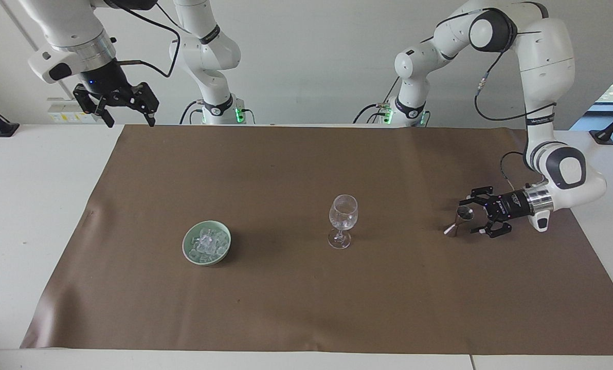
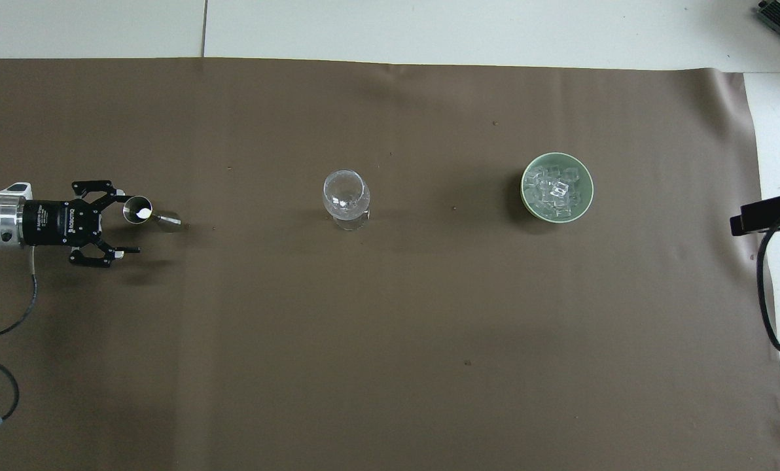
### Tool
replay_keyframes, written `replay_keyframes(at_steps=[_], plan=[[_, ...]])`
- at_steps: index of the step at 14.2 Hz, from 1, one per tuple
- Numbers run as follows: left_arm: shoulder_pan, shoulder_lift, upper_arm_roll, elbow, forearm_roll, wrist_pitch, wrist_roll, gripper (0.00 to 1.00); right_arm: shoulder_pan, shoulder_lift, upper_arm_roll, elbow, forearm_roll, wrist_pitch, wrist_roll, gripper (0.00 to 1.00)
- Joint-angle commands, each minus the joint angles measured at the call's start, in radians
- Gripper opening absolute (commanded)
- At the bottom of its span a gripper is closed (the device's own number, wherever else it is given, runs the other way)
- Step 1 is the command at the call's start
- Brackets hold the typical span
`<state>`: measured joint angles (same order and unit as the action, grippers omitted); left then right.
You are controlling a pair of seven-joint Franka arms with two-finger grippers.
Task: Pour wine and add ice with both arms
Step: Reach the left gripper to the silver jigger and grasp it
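The jigger flares into a sloping cup at each end (image 2: pixel 137 209), so the left gripper needs to grab the jigger by its narrow middle (image 2: pixel 154 216) next.
A clear stemmed glass (image 1: pixel 343 220) stands mid-mat; it also shows in the overhead view (image 2: pixel 346 196). Ice (image 1: pixel 206 241), several small clear cubes, fills a green bowl (image 1: pixel 185 246) toward the right arm's end; the overhead view shows the ice (image 2: pixel 555 190) and the bowl (image 2: pixel 588 196) too. A small metal jigger (image 1: pixel 458 221) (image 2: pixel 142 212) stands toward the left arm's end. My left gripper (image 1: pixel 469 217) (image 2: pixel 129 222) lies level, low over the mat, open, its fingertips at the jigger's cup without clamping it. My right gripper (image 1: pixel 130 122) hangs open and empty, high over the mat's side edge, waiting.
A brown mat (image 1: pixel 286 308) covers most of the white table. A black part with a cable (image 2: pixel 769 214) juts in at the overhead view's edge, at the right arm's end. Cables trail beside the left wrist.
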<state>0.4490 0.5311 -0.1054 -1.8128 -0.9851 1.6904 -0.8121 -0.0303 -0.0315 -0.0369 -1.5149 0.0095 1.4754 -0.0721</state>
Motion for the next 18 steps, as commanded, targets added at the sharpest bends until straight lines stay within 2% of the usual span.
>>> replay_keyframes(at_steps=[1, 8, 12, 16, 18], plan=[[-0.018, -0.025, -0.004, -0.057, -0.055, 0.051, 0.03, 1.0, -0.003, -0.011, -0.001, -0.014, 0.017, 0.006, -0.006, 1.0], [-0.033, -0.026, -0.004, -0.071, -0.09, 0.055, 0.031, 1.0, -0.003, -0.011, -0.001, -0.014, 0.017, 0.006, -0.006, 1.0], [-0.033, -0.026, -0.004, -0.071, -0.09, 0.055, 0.031, 0.73, -0.003, -0.011, -0.001, -0.014, 0.017, 0.006, -0.006, 1.0], [-0.032, -0.026, -0.004, -0.069, -0.09, 0.055, 0.03, 0.5, -0.002, -0.011, -0.001, -0.014, 0.017, 0.006, -0.006, 1.0], [-0.032, -0.025, -0.004, -0.069, -0.09, 0.055, 0.03, 0.41, -0.002, -0.011, -0.001, -0.014, 0.017, 0.006, -0.005, 1.0]])
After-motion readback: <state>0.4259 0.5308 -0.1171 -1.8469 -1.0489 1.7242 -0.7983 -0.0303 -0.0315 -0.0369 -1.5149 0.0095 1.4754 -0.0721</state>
